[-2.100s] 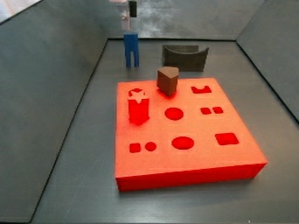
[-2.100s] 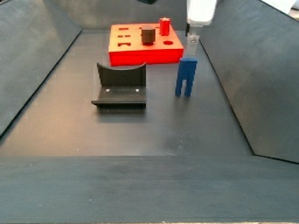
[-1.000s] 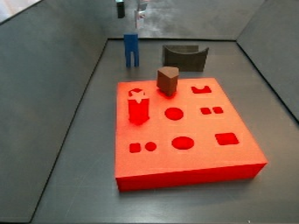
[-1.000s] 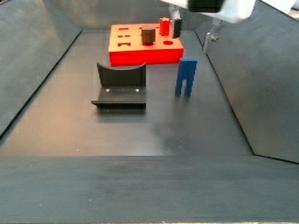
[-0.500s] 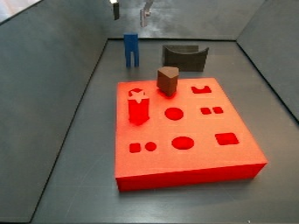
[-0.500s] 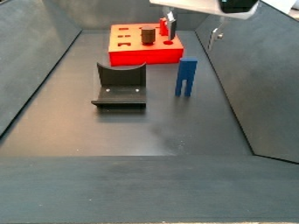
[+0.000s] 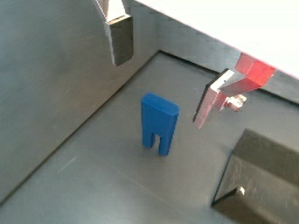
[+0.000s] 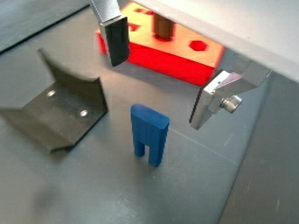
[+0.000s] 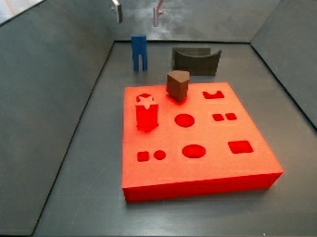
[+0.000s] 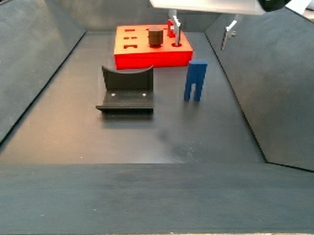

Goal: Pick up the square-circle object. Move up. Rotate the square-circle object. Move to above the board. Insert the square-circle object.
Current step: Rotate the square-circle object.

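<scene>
The square-circle object's pegs need to be free to go into the board (image 9: pixel 198 143). My gripper should next grab the object by its solid end (image 9: pixel 139 42) opposite the pegs.
The square-circle object (image 9: pixel 139 52) is a narrow blue block standing upright on two short prongs on the dark floor; it shows in both side views (image 10: pixel 196 81) and both wrist views (image 7: pixel 158 123) (image 8: pixel 147 131). The board (image 9: pixel 198 143) is a red slab with several cut-out holes, also in a side view (image 10: pixel 145 57) and a wrist view (image 8: pixel 176 59). My gripper (image 7: pixel 163 61) is open and empty, well above the block, its two fingers (image 8: pixel 115 39) spread wide on either side. In one side view only its fingertips (image 9: pixel 118 11) show at the upper edge; in the other its white body shows too.
A red peg (image 9: pixel 144 113) and a brown rounded peg (image 9: pixel 179 85) stand in the board. The dark fixture (image 10: pixel 125 90) stands on the floor beside the blue block, also in a side view (image 9: pixel 196 62). Grey walls enclose the floor.
The gripper has turned in place above the blue block and its fingers are still spread wide apart. The block stands where it was.
</scene>
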